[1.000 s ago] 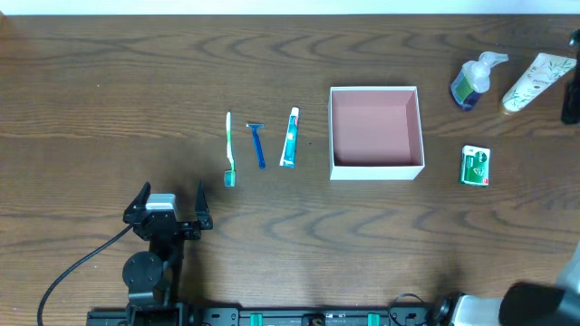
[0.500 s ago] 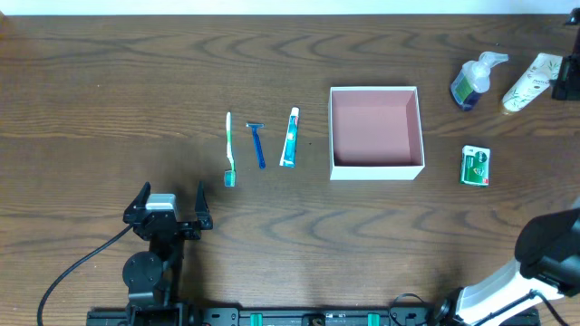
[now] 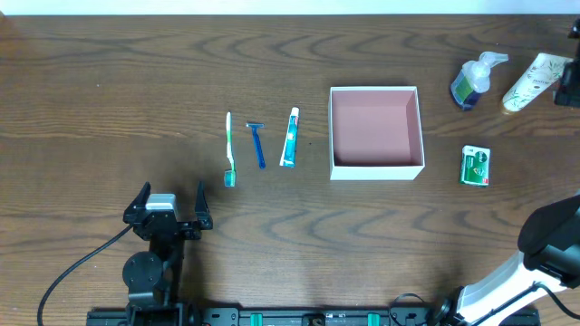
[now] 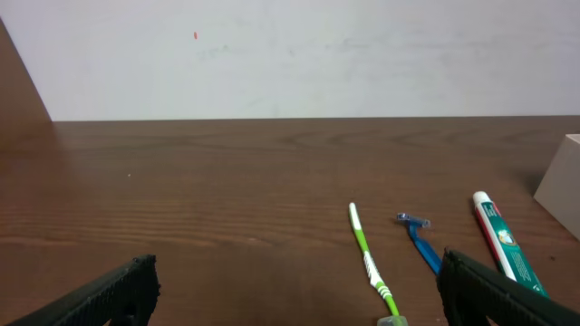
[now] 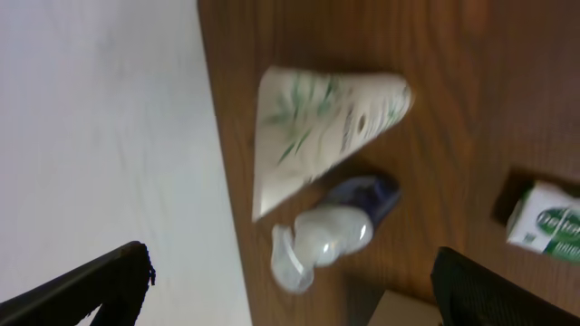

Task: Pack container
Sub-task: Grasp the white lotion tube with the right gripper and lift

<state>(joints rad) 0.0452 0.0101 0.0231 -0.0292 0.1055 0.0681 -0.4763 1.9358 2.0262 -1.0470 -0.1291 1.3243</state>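
The lotion tube slants across the gap beyond my right gripper's fingers, so they would miss it if I closed now. My right gripper should move down about 7 cm and about 2 cm to the right before it closes on the tube.
The container (image 3: 376,168), a square white-walled box with a dusty-pink inside, stands empty at table centre-right. A green toothbrush (image 3: 228,148), blue razor (image 3: 258,143) and toothpaste tube (image 3: 290,137) lie in a row to its left. My left gripper (image 3: 169,201) is open and empty, near the front edge below the toothbrush. Its wrist view shows the toothbrush (image 4: 370,265), razor (image 4: 419,241), toothpaste (image 4: 503,249) and a container corner (image 4: 562,181). My right gripper (image 3: 568,83) is open at the far right edge, above a lotion tube (image 5: 317,127) and pump bottle (image 5: 331,231).
The pump bottle (image 3: 473,80) and the lotion tube (image 3: 535,80) sit at the back right. A small green-and-white packet (image 3: 475,166) lies right of the container and shows in the right wrist view (image 5: 548,222). The right arm's body (image 3: 553,240) hangs over the front right corner.
The right arm has swung at the far right edge; its gripper has shifted toward the back, beside the lotion tube. The left arm and all objects have not moved.
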